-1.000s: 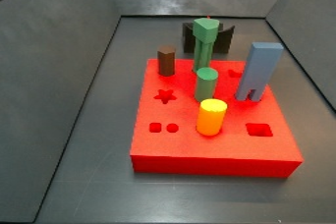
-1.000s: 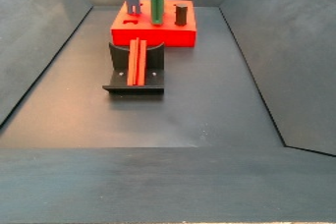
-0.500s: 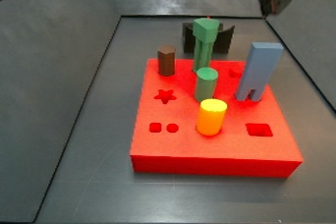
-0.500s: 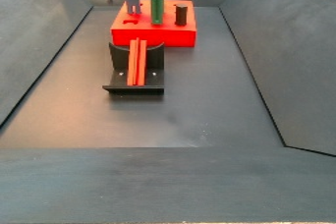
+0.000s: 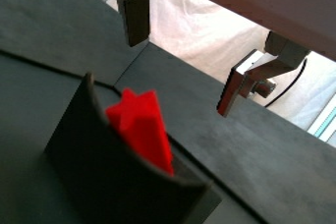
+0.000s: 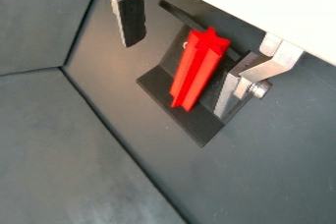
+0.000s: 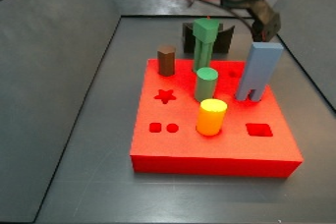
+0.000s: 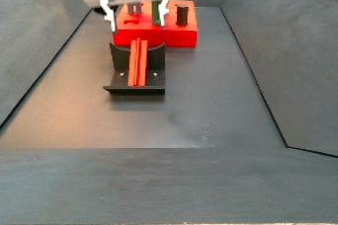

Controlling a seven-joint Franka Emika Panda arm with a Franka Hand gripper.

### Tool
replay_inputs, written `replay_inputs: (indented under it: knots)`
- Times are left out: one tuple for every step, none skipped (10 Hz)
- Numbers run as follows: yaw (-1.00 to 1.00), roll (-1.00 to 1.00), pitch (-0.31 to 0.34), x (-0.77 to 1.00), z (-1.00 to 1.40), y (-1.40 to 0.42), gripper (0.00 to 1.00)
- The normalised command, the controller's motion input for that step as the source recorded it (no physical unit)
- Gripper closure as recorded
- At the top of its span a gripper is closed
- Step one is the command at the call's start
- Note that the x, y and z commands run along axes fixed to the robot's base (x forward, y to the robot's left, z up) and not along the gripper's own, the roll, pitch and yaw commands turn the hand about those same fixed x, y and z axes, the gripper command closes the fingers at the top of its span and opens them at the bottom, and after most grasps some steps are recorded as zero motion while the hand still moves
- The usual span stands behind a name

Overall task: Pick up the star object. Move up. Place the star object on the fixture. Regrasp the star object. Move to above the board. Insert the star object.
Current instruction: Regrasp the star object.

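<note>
The star object will be picked up next by its top end with my gripper, so its lower length stays free to go into the star-shaped hole point(image 7: 165, 96).
The star object point(image 8: 137, 62), a bright red ridged peg, lies lengthwise on the dark fixture point(image 8: 134, 86), in front of the red board point(image 8: 179, 37). It shows in both wrist views point(image 5: 141, 130) point(image 6: 197, 66), resting in the fixture point(image 6: 168, 110). My gripper point(image 8: 134, 16) hangs open and empty above the star object, one finger on each side and well clear of it. In both wrist views the gripper point(image 6: 184, 51) point(image 5: 188, 51) holds nothing between its pads. In a side view one of its fingers point(image 7: 269, 22) shows behind the board point(image 7: 217, 140), and the star object is hidden.
The board carries a brown peg point(image 7: 167, 61), a tall green peg point(image 7: 205, 36), a green cylinder point(image 7: 206, 81), a yellow cylinder point(image 7: 211, 117) and a blue-grey block point(image 7: 261, 71). A star-shaped hole point(image 7: 165, 96) is near its left edge. Sloping grey walls ring the floor.
My gripper has come down from the top edge of both side views and now hangs over the fixture and the star object. The star object has not moved.
</note>
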Motion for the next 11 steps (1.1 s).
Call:
replay_inputs:
  knots:
    - [0.03, 0.07, -0.103, 0.12, -0.99, 0.03, 0.0]
    - [0.01, 0.07, -0.101, 0.11, -0.88, 0.03, 0.0]
    - [-0.01, 0.07, -0.084, 0.09, -0.68, 0.01, 0.0]
    - [-0.02, 0.07, -0.07, 0.08, -0.53, 0.01, 0.0]
    - [-0.04, 0.07, -0.051, 0.07, -0.39, 0.0, 0.0]
    - [-0.05, 0.08, -0.04, 0.05, -0.38, 0.0, 0.0]
    - [-0.05, 0.08, -0.036, 0.05, -0.38, 0.01, 0.0]
    - [-0.05, 0.08, -0.032, 0.05, -0.38, 0.01, 0.0]
    - [-0.05, 0.08, -0.028, 0.04, -0.38, 0.01, 0.0]
    - [-0.05, 0.08, -0.026, 0.04, -0.38, 0.01, 0.0]
    - [-0.05, 0.08, -0.025, 0.04, -0.38, 0.01, 0.0]
